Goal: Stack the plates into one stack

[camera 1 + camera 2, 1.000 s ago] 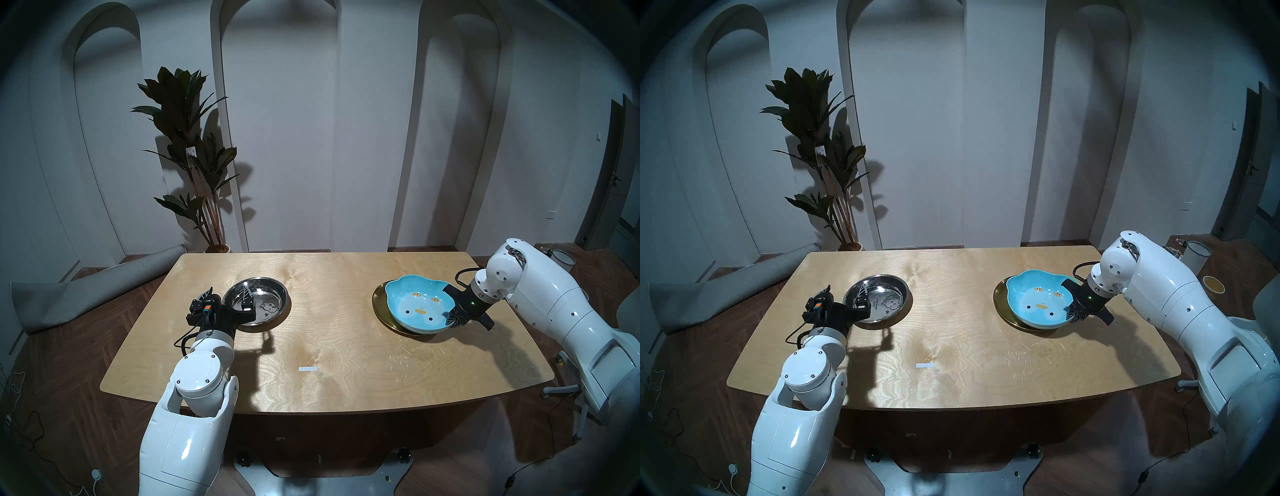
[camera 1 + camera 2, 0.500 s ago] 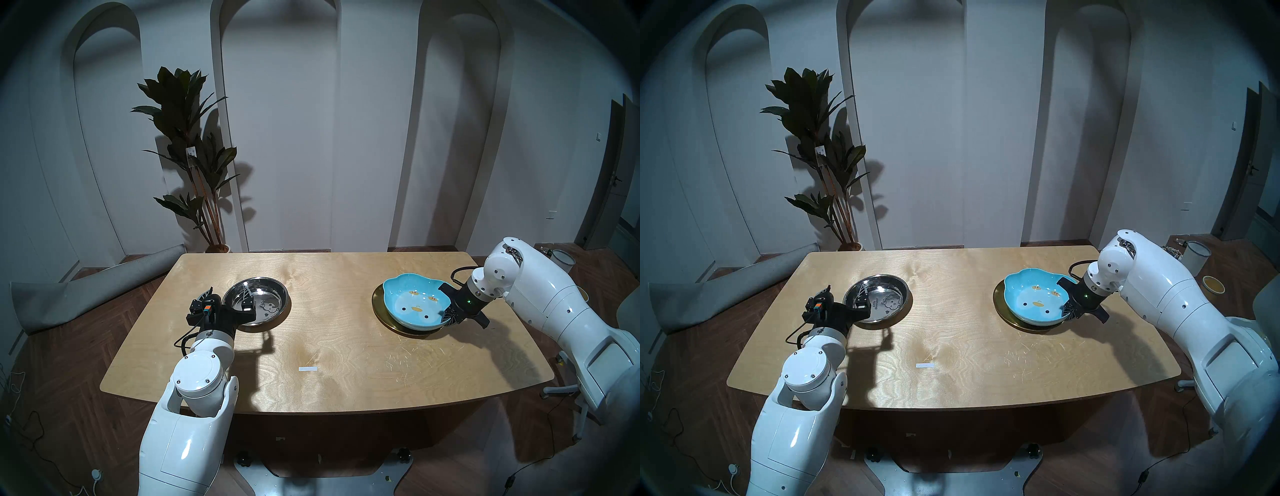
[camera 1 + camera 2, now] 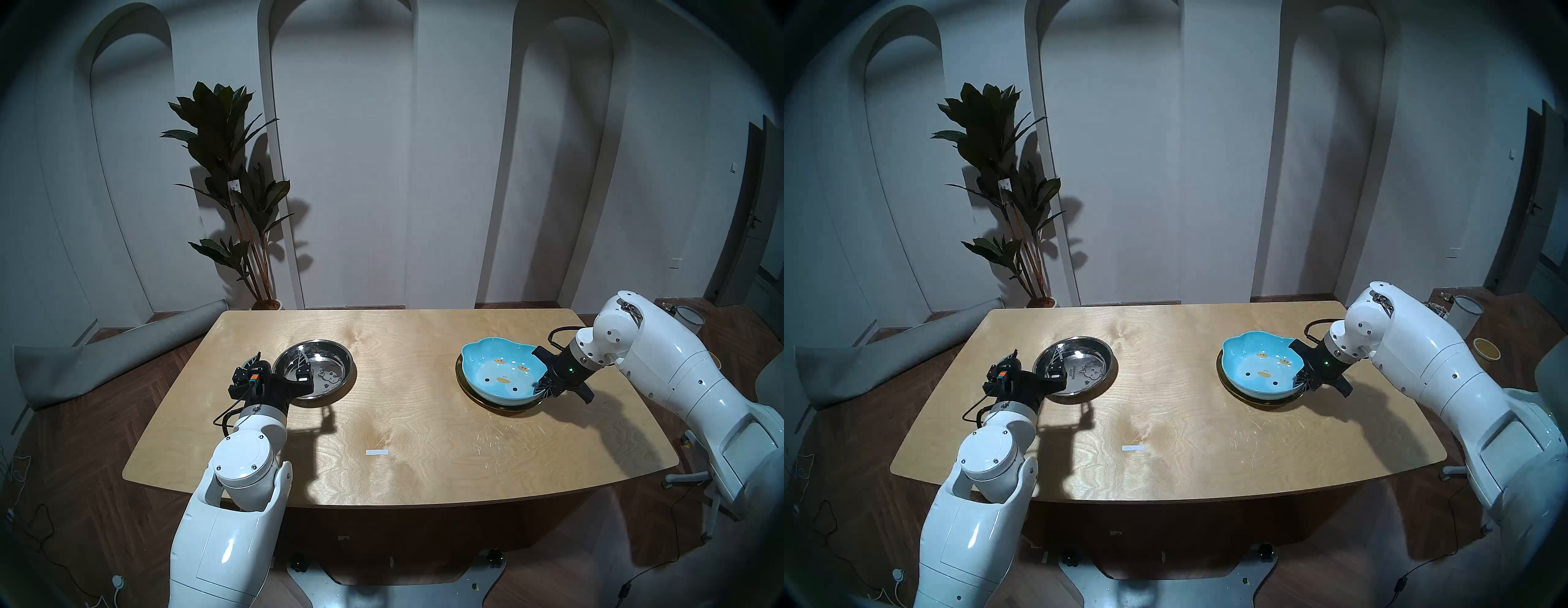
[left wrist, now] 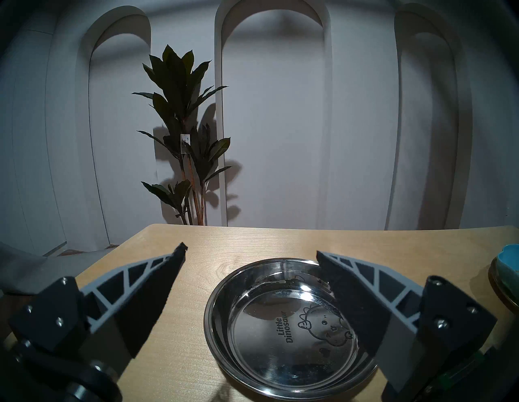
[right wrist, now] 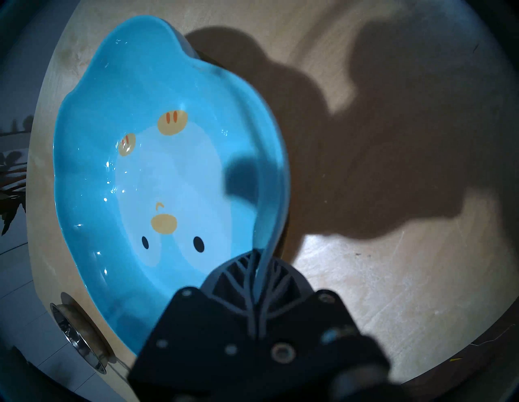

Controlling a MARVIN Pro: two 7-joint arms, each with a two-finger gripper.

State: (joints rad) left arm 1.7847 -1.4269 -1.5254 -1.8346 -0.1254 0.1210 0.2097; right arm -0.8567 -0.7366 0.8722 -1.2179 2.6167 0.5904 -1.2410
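Observation:
I should open my right gripper now, because the blue dish is level, with its lower edge (image 3: pixel 500 402) just inside the gold plate's rim (image 3: pixel 473 396).
The steel dish (image 3: pixel 316 369) with a cartoon print lies on the table's left half, also in the left wrist view (image 4: pixel 286 322). My left gripper (image 3: pixel 280 361) is open and straddles its left rim, one finger over the dish, one outside. The blue chick-face dish (image 3: pixel 498 373) sits over the gold plate (image 3: pixel 502 409), of which only a thin rim shows. My right gripper (image 3: pixel 545 384) is shut on the blue dish's right rim (image 5: pixel 259 261). I cannot tell whether the blue dish rests on the gold plate.
A white tape strip (image 3: pixel 377 452) lies near the table's front middle. A potted plant (image 3: pixel 237 191) stands behind the table's far left corner. A rolled grey mat (image 3: pixel 106 361) lies on the floor at left. A white bin (image 3: pixel 689 319) stands on the floor at far right.
My right gripper has carried the blue dish to the left and a little back, so it now covers more of the gold plate. The left arm and the steel dish have not moved.

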